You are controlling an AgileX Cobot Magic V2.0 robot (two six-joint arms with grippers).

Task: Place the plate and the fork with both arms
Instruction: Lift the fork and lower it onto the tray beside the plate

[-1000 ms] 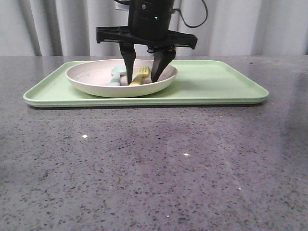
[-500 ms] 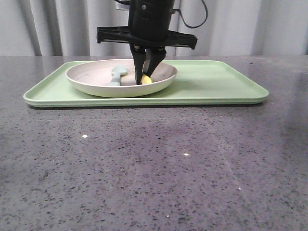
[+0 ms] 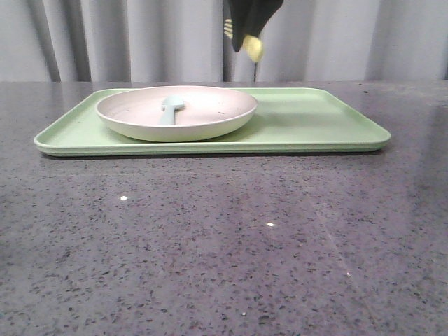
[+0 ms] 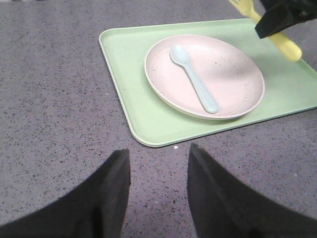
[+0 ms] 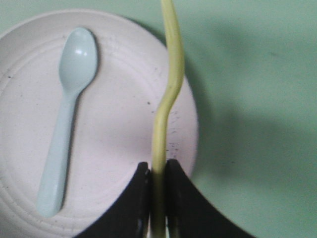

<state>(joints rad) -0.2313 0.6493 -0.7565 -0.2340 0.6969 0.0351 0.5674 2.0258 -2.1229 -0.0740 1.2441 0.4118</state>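
In the front view, the yellow fork (image 3: 252, 47) hangs high above the green tray (image 3: 315, 126) and would drop, so it's too early for my right gripper to let go of it. I should first move it about 8 cm across, away from the plate and over the empty part of the tray, and lower it about 5 cm.
The cream-white plate (image 3: 176, 112) with a pinkish inside rests on the left part of the light green tray (image 3: 315, 126); it also shows as the plate (image 4: 233, 84) and the plate (image 5: 119, 119). High above the plate's right edge hangs the yellow fork (image 3: 252, 47), also seen as the fork (image 4: 286, 43) and the fork (image 5: 168, 94), clamped by its handle in my right gripper (image 5: 157, 166), which shows as the right gripper (image 3: 248, 31) at the top of the front view. My left gripper (image 4: 159, 152) stands open over bare table, short of the tray's corner.
A pale blue-grey spoon (image 3: 170, 108) lies inside the plate, also the spoon (image 4: 194, 79) and the spoon (image 5: 64, 114). The tray's right half (image 3: 329, 115) holds nothing. The speckled grey table (image 3: 224, 238) stretches in front; a curtain hangs behind.
My right gripper shut on the fork in the plate, then rose with it to the top of the front view and a little right. The spoon stayed in the plate.
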